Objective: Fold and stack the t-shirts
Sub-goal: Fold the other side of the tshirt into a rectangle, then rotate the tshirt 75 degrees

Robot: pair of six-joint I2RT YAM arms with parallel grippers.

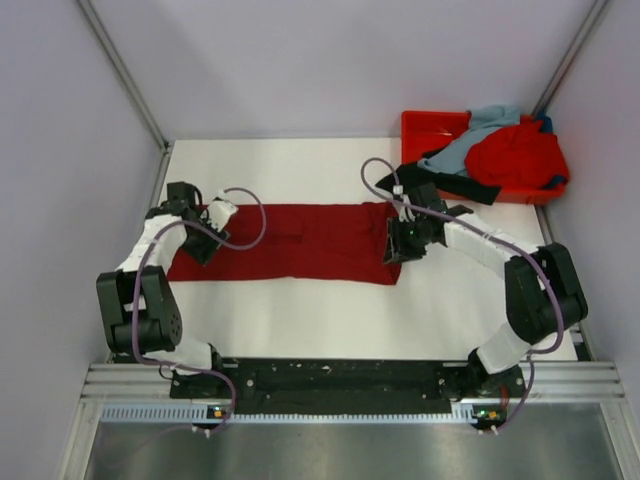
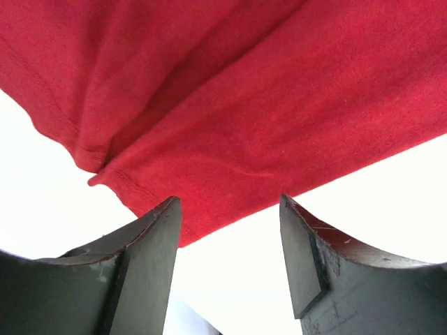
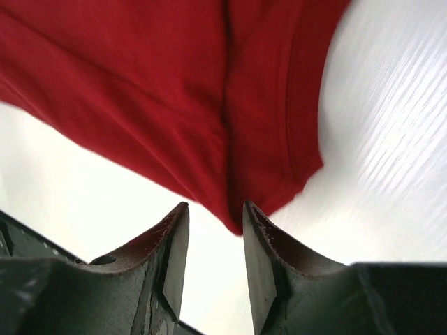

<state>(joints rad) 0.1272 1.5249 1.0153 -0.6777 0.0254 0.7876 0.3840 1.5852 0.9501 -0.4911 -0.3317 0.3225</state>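
Observation:
I will next press the closed fingers of my right gripper onto the crimson t-shirt (image 1: 290,242) near the corner at the t-shirt's end (image 1: 393,281) and push it outward, to swing the t-shirt around so it can be folded.
A dark crimson t-shirt (image 1: 290,242) lies on the white table (image 1: 320,320), folded into a long flat strip running left to right. My left gripper (image 1: 207,247) is at its left end. In the left wrist view this gripper (image 2: 229,202) is open, and a corner of the shirt reaches between its fingertips. My right gripper (image 1: 393,248) is at the strip's right end. It (image 3: 215,206) is open, and a corner of the crimson cloth (image 3: 174,105) points down to the gap at its tips, unpinched.
An orange-red tray (image 1: 420,125) stands at the back right. A bright red t-shirt (image 1: 515,155) and a pale grey-blue t-shirt (image 1: 470,145) are heaped in it. A black t-shirt (image 1: 455,182) spills over its front edge, close behind my right wrist. Metal frame posts border both table sides.

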